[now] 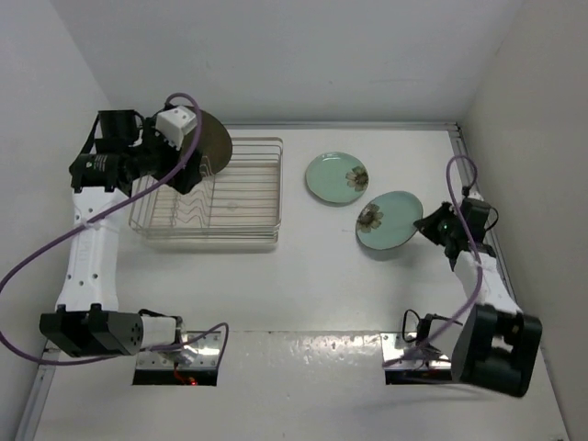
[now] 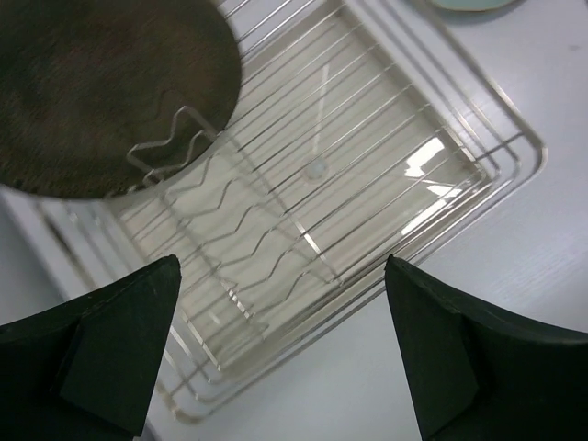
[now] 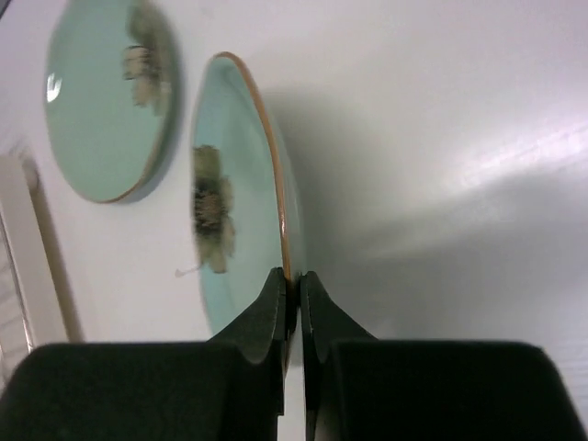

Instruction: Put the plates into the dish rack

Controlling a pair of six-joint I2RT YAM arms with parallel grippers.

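To load the nearer mint green plate edgewise, my left gripper should next grip its free rim (image 1: 358, 228), leaving the gripped edge to my right gripper.
The dark brown plate (image 1: 211, 138) (image 2: 101, 92) stands on edge at the back left end of the wire dish rack (image 1: 248, 184) (image 2: 367, 184). My left gripper (image 1: 188, 173) (image 2: 282, 266) hovers open above the rack, holding nothing, just in front of that plate. Two mint green plates with brown flowers are on the table right of the rack. The farther plate (image 1: 337, 177) (image 3: 106, 101) lies flat. My right gripper (image 1: 427, 225) (image 3: 292, 276) is shut on the right rim of the nearer plate (image 1: 390, 220) (image 3: 230, 184), whose gripped edge looks slightly raised.
White walls close the table in at the back and on both sides. A purple cable (image 1: 55, 248) loops beside the left arm. The rack's prongs (image 2: 230, 211) run down its left half; its right half is bare wire grid.
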